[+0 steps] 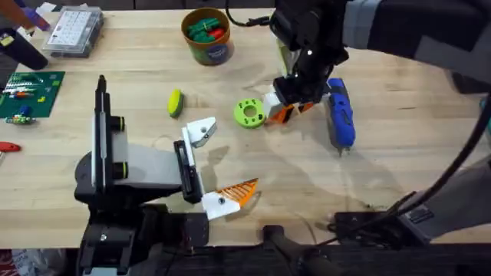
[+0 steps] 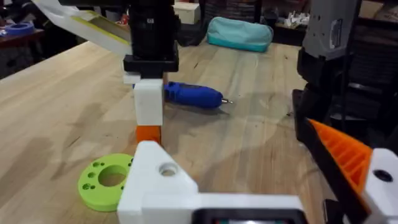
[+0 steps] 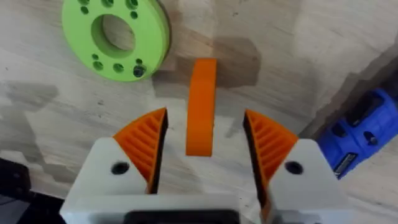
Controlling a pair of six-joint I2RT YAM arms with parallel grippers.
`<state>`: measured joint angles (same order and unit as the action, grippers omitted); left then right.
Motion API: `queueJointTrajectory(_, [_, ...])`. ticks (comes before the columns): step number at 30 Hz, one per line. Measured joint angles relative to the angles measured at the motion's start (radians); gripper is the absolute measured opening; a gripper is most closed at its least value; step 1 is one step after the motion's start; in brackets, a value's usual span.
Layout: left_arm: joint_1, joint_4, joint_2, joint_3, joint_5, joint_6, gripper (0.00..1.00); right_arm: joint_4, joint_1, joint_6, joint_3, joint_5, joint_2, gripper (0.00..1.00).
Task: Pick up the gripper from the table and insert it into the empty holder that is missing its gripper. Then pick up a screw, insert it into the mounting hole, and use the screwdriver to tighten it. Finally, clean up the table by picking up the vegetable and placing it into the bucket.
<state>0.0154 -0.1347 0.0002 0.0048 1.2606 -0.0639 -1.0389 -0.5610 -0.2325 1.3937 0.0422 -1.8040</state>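
Note:
My right gripper grabs the orange gripper by its tapered end next, so its wide base stays free to go into the empty holder.
The loose gripper, an orange ribbed finger, lies on the table beside a lime-green disc. My right gripper is down over it and open. Its orange pads flank the orange finger without touching. The holder, a white bracket with a dark hole, is one side of my left gripper, which stands open with an orange finger on the other side. The blue screwdriver lies right of the right gripper. The yellow-green sponge sits left of the disc. The orange bucket stands at the back.
A clear parts box sits at the back left, and a green board lies at the left edge. The bucket holds green and red items. Bare wood stretches along the right front of the table.

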Motion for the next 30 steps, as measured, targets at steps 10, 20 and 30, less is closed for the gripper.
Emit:
queueJointTrajectory(10, [0.000,0.000,0.000,0.000,0.000,0.000,0.991,0.008,0.000,0.001,0.000,0.000,0.000,0.012])
queueJointTrajectory(20, [0.000,0.000,0.000,0.000,0.000,0.000,0.991,0.007,0.000,0.001,0.000,0.000,0.000,0.007])
queueJointTrajectory(30, [0.000,0.000,0.000,0.000,0.000,0.000,0.991,-0.035,0.000,0.001,0.011,0.000,0.041,0.007])
